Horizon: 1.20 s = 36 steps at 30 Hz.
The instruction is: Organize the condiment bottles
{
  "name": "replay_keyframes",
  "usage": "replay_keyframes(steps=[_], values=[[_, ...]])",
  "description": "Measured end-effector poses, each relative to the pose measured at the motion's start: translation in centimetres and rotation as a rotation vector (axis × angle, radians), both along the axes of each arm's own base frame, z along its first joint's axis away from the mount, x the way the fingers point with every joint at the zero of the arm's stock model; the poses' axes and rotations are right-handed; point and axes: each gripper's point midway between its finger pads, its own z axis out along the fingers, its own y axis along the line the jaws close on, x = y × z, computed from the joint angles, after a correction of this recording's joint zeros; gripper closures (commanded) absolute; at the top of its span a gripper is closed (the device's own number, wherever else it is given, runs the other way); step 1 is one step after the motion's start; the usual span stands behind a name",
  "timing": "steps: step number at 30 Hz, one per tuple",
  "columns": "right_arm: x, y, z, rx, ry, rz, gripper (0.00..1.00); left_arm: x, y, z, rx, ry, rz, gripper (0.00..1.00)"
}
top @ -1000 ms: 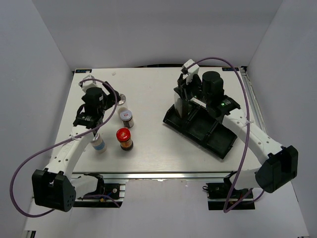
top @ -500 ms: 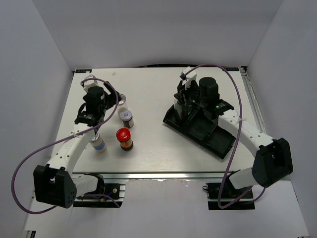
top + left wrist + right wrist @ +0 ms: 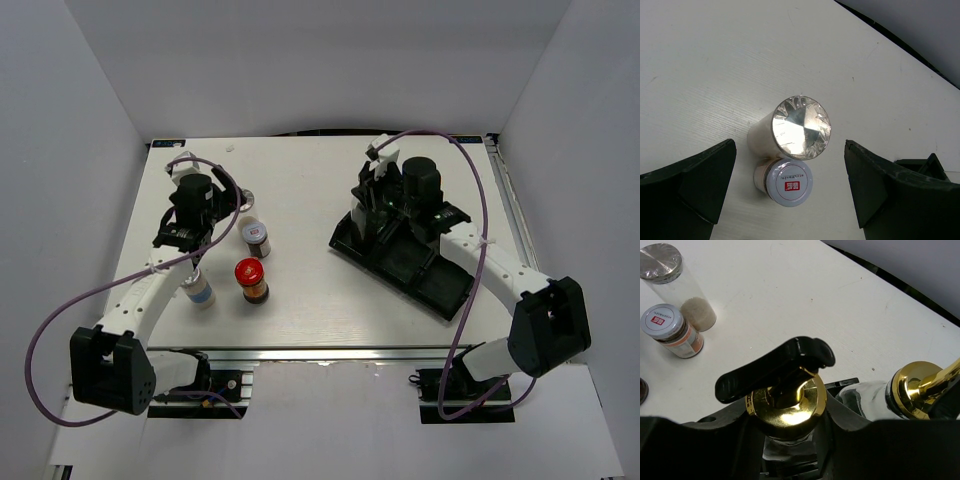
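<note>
The clear glass bottle stands upright inside the black tray's end section and would stay in place, so my right gripper opens next.
My right gripper [image 3: 375, 208] is shut on a clear glass bottle with a gold pourer and black lever [image 3: 785, 405], in the far-left end of the black tray [image 3: 440, 285]. A second gold-pourer bottle [image 3: 912, 390] stands right beside it. My left gripper [image 3: 195, 238] is open and empty. In the left wrist view it hangs above the silver-lidded jar [image 3: 801, 127] and the white-lidded jar [image 3: 788, 182], which touch each other. The red-capped brown jar [image 3: 252, 280] and the white blue-banded bottle [image 3: 200, 290] stand near the table's front left.
The tray lies diagonally on the right half of the table, and its nearer compartments hold nothing. The silver-lidded jar [image 3: 662, 262] and the white-lidded jar [image 3: 662, 322] also show in the right wrist view. White walls enclose the table on three sides.
My right gripper has moved lower over the tray's far-left end with the bottle. My left gripper has edged a little away from me, near the two jars.
</note>
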Motion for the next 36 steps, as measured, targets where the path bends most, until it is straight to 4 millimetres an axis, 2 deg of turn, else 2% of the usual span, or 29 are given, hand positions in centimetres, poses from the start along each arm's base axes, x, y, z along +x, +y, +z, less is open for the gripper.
replay_keyframes(steps=[5, 10, 19, 20, 22, 24, 25, 31, 36], values=[[0.0, -0.1, -0.2, -0.002, 0.009, -0.008, 0.61, -0.1, 0.1, 0.3, 0.003, -0.007, 0.001, 0.02], [-0.3, -0.2, -0.8, -0.010, 0.036, -0.009, 0.53, -1.0, 0.9, 0.7, 0.014, -0.029, 0.033, 0.02], [-0.3, -0.1, -0.2, 0.028, 0.022, -0.017, 0.34, -1.8, 1.8, 0.2, 0.037, -0.006, 0.068, 0.02], [-0.5, -0.3, -0.4, 0.029, 0.025, -0.023, 0.27, -1.8, 1.8, 0.1, 0.038, -0.004, 0.069, 0.02], [-0.6, -0.6, -0.4, 0.033, 0.028, -0.041, 0.24, -1.9, 1.8, 0.1, 0.038, -0.004, 0.070, 0.02], [-0.7, -1.0, 0.1, 0.035, 0.020, -0.056, 0.13, -1.9, 1.9, 0.0, 0.040, 0.002, 0.071, 0.02], [-0.8, -1.2, 0.5, 0.041, 0.012, -0.065, 0.11, -2.0, 1.9, -0.1, 0.041, 0.006, 0.073, 0.02], [-1.6, -2.8, 3.7, 0.071, -0.044, -0.122, 0.11, -2.3, 2.0, -0.4, 0.044, 0.025, 0.078, 0.02], [-2.9, -4.6, 4.7, 0.065, -0.034, -0.183, 0.11, -2.5, 2.1, -0.8, 0.041, 0.041, 0.081, 0.02]])
